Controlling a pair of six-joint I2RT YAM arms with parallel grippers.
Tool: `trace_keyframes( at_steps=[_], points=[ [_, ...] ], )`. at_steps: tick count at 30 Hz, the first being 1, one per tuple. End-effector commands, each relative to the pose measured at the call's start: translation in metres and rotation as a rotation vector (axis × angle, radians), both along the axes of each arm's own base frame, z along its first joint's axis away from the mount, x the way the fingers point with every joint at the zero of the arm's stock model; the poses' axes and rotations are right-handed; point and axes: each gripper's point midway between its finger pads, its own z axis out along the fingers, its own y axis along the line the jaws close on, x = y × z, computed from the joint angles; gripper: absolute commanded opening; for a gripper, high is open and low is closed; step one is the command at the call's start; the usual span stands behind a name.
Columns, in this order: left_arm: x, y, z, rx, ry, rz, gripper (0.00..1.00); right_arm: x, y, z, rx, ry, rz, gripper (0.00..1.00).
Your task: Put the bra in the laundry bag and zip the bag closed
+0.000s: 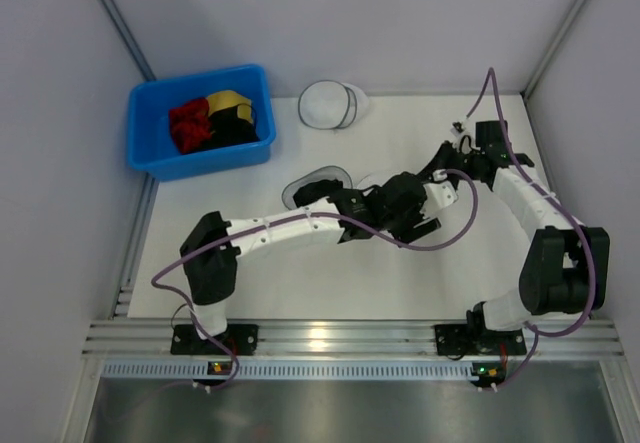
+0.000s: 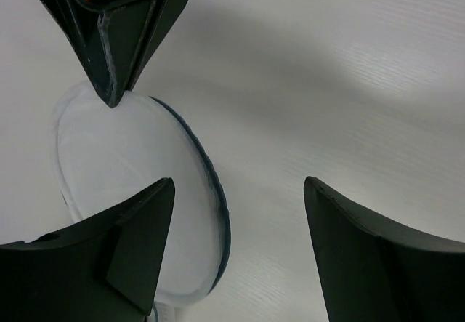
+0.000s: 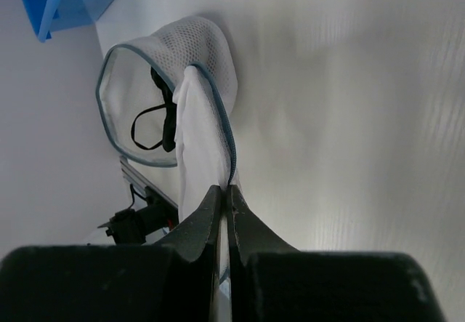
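Observation:
The left gripper will grab the laundry bag's dark rim point(image 2: 224, 224) next, so the robot's right gripper can then let go of the bag's lid.
The laundry bag point(image 1: 312, 185) lies mid-table, a see-through mesh pouch with dark rims. In the right wrist view the bag point(image 3: 203, 53) stands partly open, and the black bra point(image 3: 166, 115) with a thin strap shows inside it. My right gripper point(image 3: 227, 187) is shut on the bag's zip edge and holds that edge up. In the left wrist view its fingers point(image 2: 109, 53) pinch the rim of the bag point(image 2: 123, 169). My left gripper point(image 2: 240, 184) is open and empty, hovering just over the bag's rim. Both grippers meet by the bag in the top view point(image 1: 400, 211).
A blue bin point(image 1: 200, 158) at the back left holds a red garment point(image 1: 188, 123) and a yellow-and-black one point(image 1: 230, 108). A whiter round mesh case point(image 1: 330, 105) lies at the back centre. Walls close in on both sides.

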Motion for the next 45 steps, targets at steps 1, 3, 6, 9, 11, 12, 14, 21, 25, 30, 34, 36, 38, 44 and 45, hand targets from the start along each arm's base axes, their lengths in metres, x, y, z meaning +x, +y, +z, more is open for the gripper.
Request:
trace_keyframes(
  at_steps=[1, 3, 6, 9, 11, 12, 14, 21, 25, 30, 34, 36, 38, 44, 45],
  points=[
    [0.033, -0.007, 0.025, 0.000, -0.165, 0.118, 0.78, -0.002, 0.012, 0.024, 0.042, -0.052, 0.015, 0.00],
    [0.040, -0.004, 0.017, 0.040, -0.197, 0.145, 0.75, -0.005, 0.013, 0.027, 0.045, -0.054, 0.018, 0.00],
    [0.041, -0.001, 0.016, 0.037, -0.188, 0.157, 0.56, -0.005, 0.010, 0.029, 0.029, -0.076, 0.017, 0.00],
    [0.041, 0.006, 0.021, 0.004, -0.152, 0.174, 0.32, -0.004, 0.008, 0.036, 0.011, -0.118, 0.021, 0.00],
    [0.041, 0.014, 0.027, -0.022, -0.135, 0.193, 0.23, -0.004, 0.008, 0.041, 0.008, -0.135, 0.025, 0.00],
    [0.040, 0.015, 0.030, -0.036, -0.125, 0.194, 0.13, -0.002, 0.008, 0.047, 0.006, -0.156, 0.033, 0.00],
    [0.038, 0.022, 0.040, -0.070, -0.105, 0.191, 0.08, 0.002, 0.008, 0.056, 0.000, -0.189, 0.046, 0.10],
    [0.004, 0.024, 0.094, -0.318, 0.024, 0.053, 0.00, 0.033, -0.033, 0.102, -0.098, -0.443, -0.068, 0.96],
    [0.021, 0.065, 0.122, -0.584, 0.240, 0.095, 0.00, 0.043, -0.047, 0.121, -0.126, -0.593, -0.085, 0.99],
    [0.046, 0.115, 0.119, -0.778, 0.489, 0.233, 0.00, 0.031, -0.028, 0.097, 0.048, -0.532, -0.001, 1.00],
    [0.060, 0.143, 0.099, -0.920, 0.637, 0.347, 0.00, 0.018, -0.015, 0.065, 0.139, -0.437, -0.016, 0.99],
    [0.073, 0.160, 0.089, -0.965, 0.684, 0.407, 0.00, 0.006, -0.003, 0.046, 0.199, -0.372, -0.003, 0.99],
    [0.075, 0.167, 0.078, -1.013, 0.750, 0.432, 0.00, -0.004, 0.006, 0.028, 0.232, -0.301, 0.004, 0.99],
    [0.083, 0.182, 0.066, -1.134, 0.879, 0.496, 0.00, -0.034, 0.062, 0.014, 0.278, -0.256, 0.167, 0.99],
    [0.086, 0.181, 0.071, -1.165, 0.873, 0.473, 0.00, -0.042, 0.073, 0.011, 0.285, -0.239, 0.207, 0.99]
  ],
)
